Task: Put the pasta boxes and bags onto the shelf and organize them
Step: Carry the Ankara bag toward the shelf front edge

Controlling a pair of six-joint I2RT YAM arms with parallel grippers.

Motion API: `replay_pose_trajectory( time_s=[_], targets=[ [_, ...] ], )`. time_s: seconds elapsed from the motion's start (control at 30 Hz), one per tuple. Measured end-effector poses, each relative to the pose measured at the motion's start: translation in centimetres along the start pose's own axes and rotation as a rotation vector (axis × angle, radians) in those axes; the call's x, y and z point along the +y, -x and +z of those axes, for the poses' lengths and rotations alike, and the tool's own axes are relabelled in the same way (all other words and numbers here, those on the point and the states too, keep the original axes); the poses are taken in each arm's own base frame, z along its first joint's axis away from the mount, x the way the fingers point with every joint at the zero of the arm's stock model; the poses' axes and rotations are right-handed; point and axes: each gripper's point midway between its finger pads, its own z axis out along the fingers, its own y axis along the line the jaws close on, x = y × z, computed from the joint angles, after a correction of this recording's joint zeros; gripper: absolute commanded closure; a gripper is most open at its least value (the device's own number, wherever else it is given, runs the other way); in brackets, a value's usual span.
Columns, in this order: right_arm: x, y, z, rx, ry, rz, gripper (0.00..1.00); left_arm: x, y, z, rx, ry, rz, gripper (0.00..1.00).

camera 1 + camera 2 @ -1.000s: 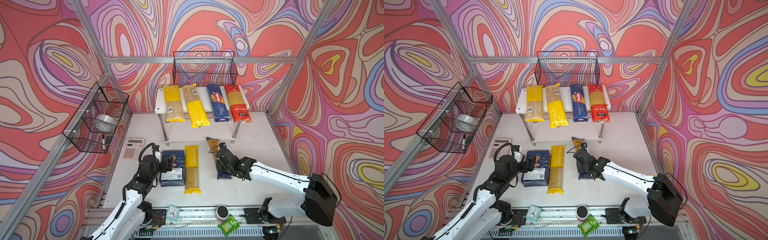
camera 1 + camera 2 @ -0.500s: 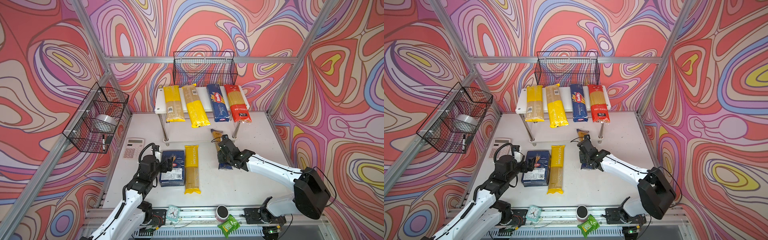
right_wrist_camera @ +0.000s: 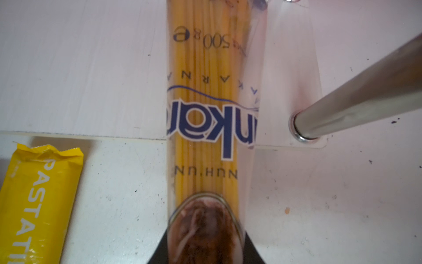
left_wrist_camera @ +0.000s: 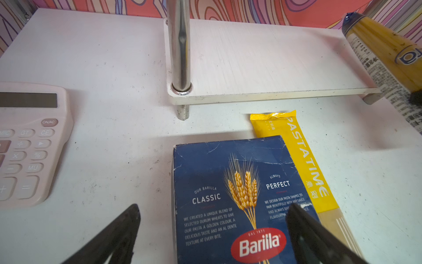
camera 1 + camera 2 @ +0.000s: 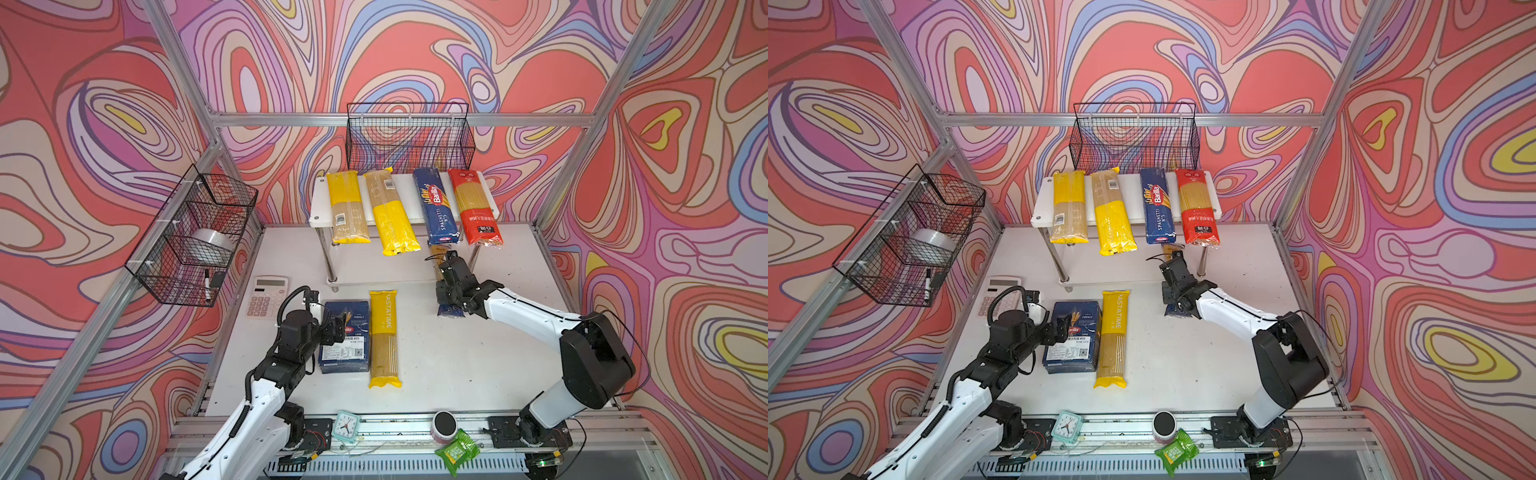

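Note:
My right gripper is outside the front edge of the lower board (image 5: 374, 270), so the bag would end short; I will move it farther in before my right gripper releases it.
My right gripper (image 5: 448, 291) (image 5: 1177, 291) (image 3: 205, 240) is shut on the dark blue-gold bag (image 5: 437, 255) (image 3: 205, 91). The bag's far end reaches over the lower board (image 5: 374, 270) (image 3: 80, 68) of the shelf (image 5: 320, 199) (image 5: 1042, 203). On the top board lie two yellow-and-clear bags (image 5: 347, 208) (image 5: 390, 216), the blue Barilla Spaghetti box (image 5: 436, 208) and a red-and-clear bag (image 5: 473, 208). My left gripper (image 5: 338, 328) (image 5: 1065, 328) (image 4: 214, 212) hangs open over the navy Barilla carton (image 5: 347, 353) (image 4: 217, 182). The yellow PASTA TIME bag (image 5: 384, 336) (image 4: 303, 164) lies beside the carton.
A pale pink calculator (image 5: 266, 295) (image 4: 27, 141) lies left of the carton. Chrome shelf legs (image 4: 180, 45) (image 3: 354, 102) stand close to both grippers. Black wire baskets (image 5: 409, 137) (image 5: 195, 232) hang on the walls. A clock (image 5: 346, 426), a small can (image 5: 444, 424) and a green packet (image 5: 457, 451) sit along the front rail.
My right gripper has carried the dark blue-gold bag away from the front and toward the shelf, so its far end now lies under the top board. The left arm has not moved.

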Motion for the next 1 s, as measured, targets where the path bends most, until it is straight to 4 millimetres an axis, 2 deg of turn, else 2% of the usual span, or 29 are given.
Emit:
replay_pose_trajectory(
  time_s=[0.27,0.57,0.8,0.83,0.9,1.0],
  targets=[
    [-1.9,1.4,1.4,-0.001,-0.033,0.017,1.00,0.0,0.0,0.0,0.000,0.000,0.000,0.00],
    [-2.6,3.5,2.5,-0.014,-0.053,0.024,1.00,0.0,0.0,0.0,0.000,0.000,0.000,0.00],
    [-3.4,3.8,3.7,0.002,-0.080,0.024,1.00,0.0,0.0,0.0,0.000,0.000,0.000,0.00],
    [-3.6,3.8,4.0,0.009,-0.085,0.023,0.97,0.0,0.0,0.0,0.000,0.000,0.000,0.00],
    [-3.7,3.9,4.6,0.016,-0.091,0.022,0.86,0.0,0.0,0.0,0.000,0.000,0.000,0.00],
    [-3.7,4.3,4.9,0.012,-0.089,0.024,0.58,0.0,0.0,0.0,0.000,0.000,0.000,0.00]
  ],
)
